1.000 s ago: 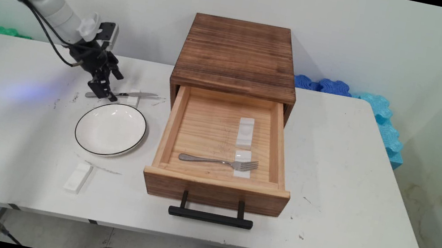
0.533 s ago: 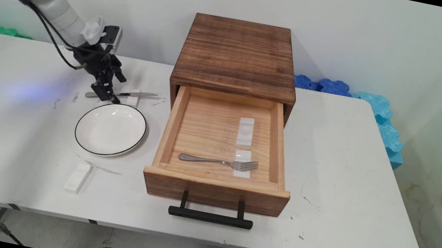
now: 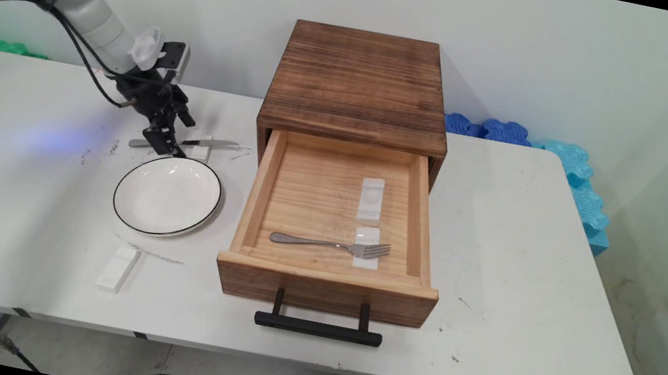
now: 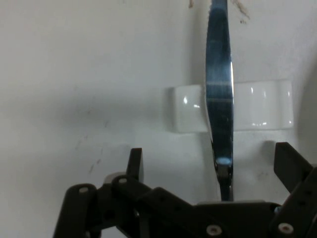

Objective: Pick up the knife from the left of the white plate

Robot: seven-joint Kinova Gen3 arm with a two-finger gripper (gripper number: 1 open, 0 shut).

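My gripper is to take hold of the metal knife by its handle [image 4: 224, 183] next, so that it can move the knife into the open drawer.
A metal table knife [image 3: 208, 142] lies on the white table left of the wooden drawer box, its blade across a small white rest [image 3: 200, 151]. My gripper [image 3: 163, 146] hangs low over the knife's handle end, just behind the white plate [image 3: 167, 196]. In the hand view the gripper [image 4: 211, 152] is open, with the knife [image 4: 219, 89] running up between the two fingers and the white rest [image 4: 257, 105] lying crosswise under the blade. Nothing is held.
The wooden box [image 3: 359, 82] has its drawer [image 3: 326, 290] pulled out towards the near side, with a fork [image 3: 331, 244] and two white rests [image 3: 371, 199] inside. Another white block [image 3: 118, 268] lies near the table's front left.
The gripper has shifted a little to the right along the knife, towards the white rest. The knife, plate and drawer have not moved.
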